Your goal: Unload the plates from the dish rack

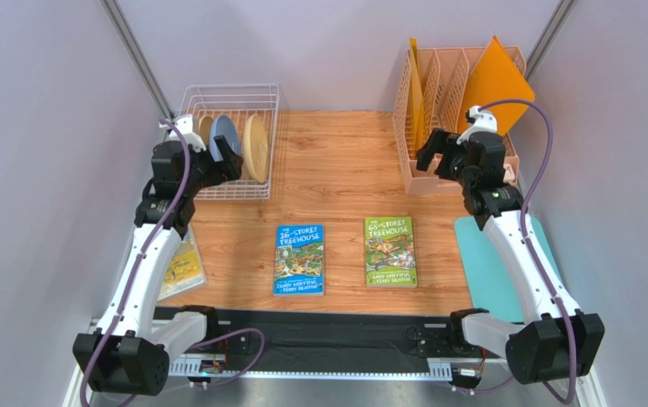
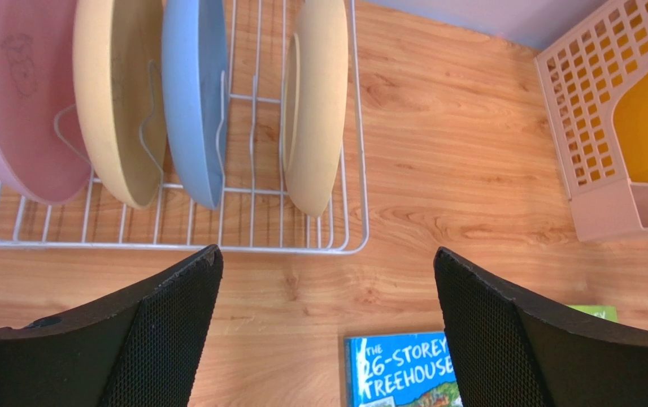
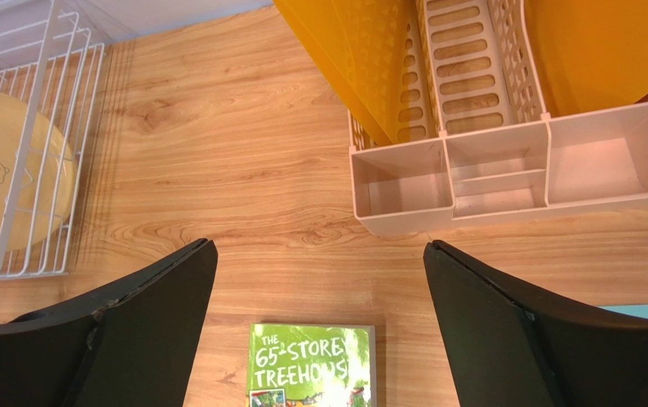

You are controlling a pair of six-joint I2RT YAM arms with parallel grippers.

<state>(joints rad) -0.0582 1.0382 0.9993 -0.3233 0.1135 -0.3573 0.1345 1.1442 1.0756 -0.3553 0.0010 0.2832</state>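
Observation:
I need to unload the cream-yellow plate from the dish rack, so next I should grab it with my left gripper by its rim [image 1: 261,177] [image 2: 312,203].
The white wire dish rack [image 1: 229,87] stands at the far left. Plates stand on edge in it: a pink plate [image 2: 13,93], a tan plate [image 2: 119,93], a light blue plate [image 2: 195,93] and a second tan plate [image 2: 314,102]. From above I see the blue plate [image 1: 223,137] and the right tan plate [image 1: 256,147]; the pink one is hidden by my left arm. My left gripper [image 1: 227,165] [image 2: 327,254] is open and empty, just in front of the rack's near rim [image 2: 166,246]. My right gripper [image 1: 431,153] [image 3: 319,246] is open and empty, beside the organizer.
A peach slotted organizer [image 1: 463,110] with orange folders stands at the far right. A blue book [image 1: 300,259] and a green book [image 1: 390,251] lie mid-table. A teal mat [image 1: 488,263] lies at the right edge, and a yellowish book [image 1: 179,267] under my left arm.

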